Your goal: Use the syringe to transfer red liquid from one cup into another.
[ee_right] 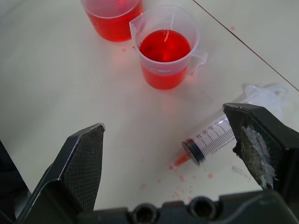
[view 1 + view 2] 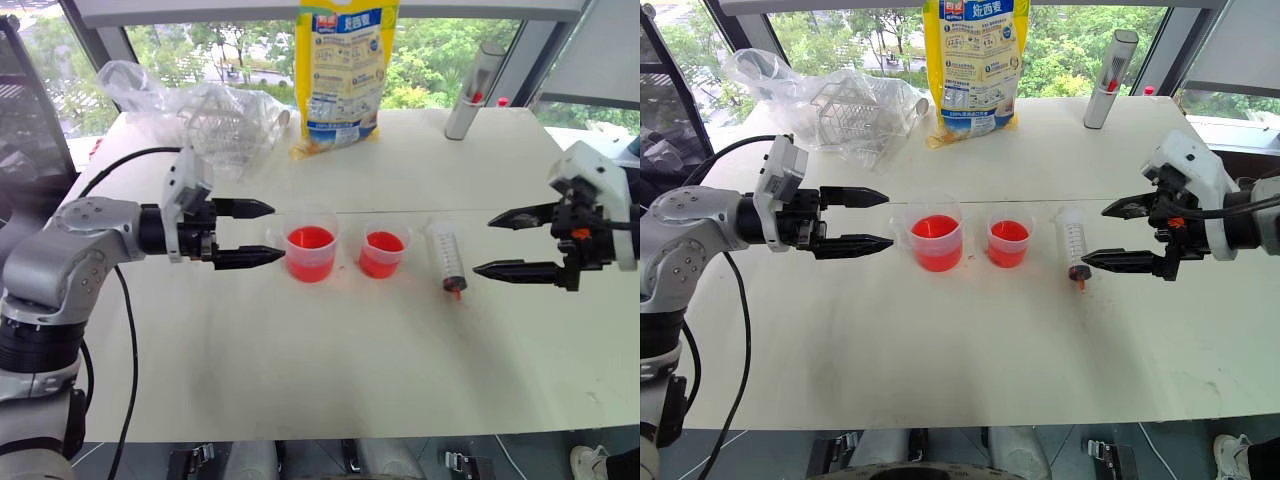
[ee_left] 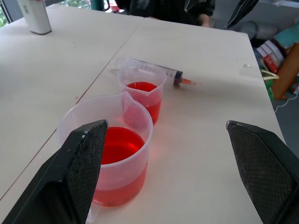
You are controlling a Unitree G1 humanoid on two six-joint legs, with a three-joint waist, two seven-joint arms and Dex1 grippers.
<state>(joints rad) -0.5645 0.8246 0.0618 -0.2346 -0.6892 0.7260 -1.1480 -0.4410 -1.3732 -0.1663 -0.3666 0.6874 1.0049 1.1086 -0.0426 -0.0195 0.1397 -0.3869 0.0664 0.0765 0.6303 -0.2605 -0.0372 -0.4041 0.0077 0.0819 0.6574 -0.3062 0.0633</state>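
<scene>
The table is wet with red drops around the syringe's tip. So I will next grab the syringe by its clear printed body (image 2: 446, 250) (image 1: 216, 136) with my right gripper to transfer red liquid.
The syringe (image 2: 447, 258) lies empty on the white table (image 2: 330, 360), its orange-red tip toward the front, with small red drops (image 1: 184, 179) beside the tip. To its left stand the smaller cup (image 2: 384, 252) and the larger spouted beaker (image 2: 311, 243), each holding red liquid (image 2: 309, 238). My left gripper (image 2: 277, 232) hovers open just left of the beaker, pointing at it. Open as well, my right gripper (image 2: 483, 245) hangs just right of the syringe. In the right wrist view the syringe (image 1: 219, 135) lies by one finger, untouched.
Along the table's back stand a yellow bag (image 2: 345, 70), a crumpled clear plastic bag with a rack (image 2: 220, 120) and a grey cylindrical tube (image 2: 473, 90). A black cable (image 2: 125, 330) trails by my left arm. The table's front half is bare.
</scene>
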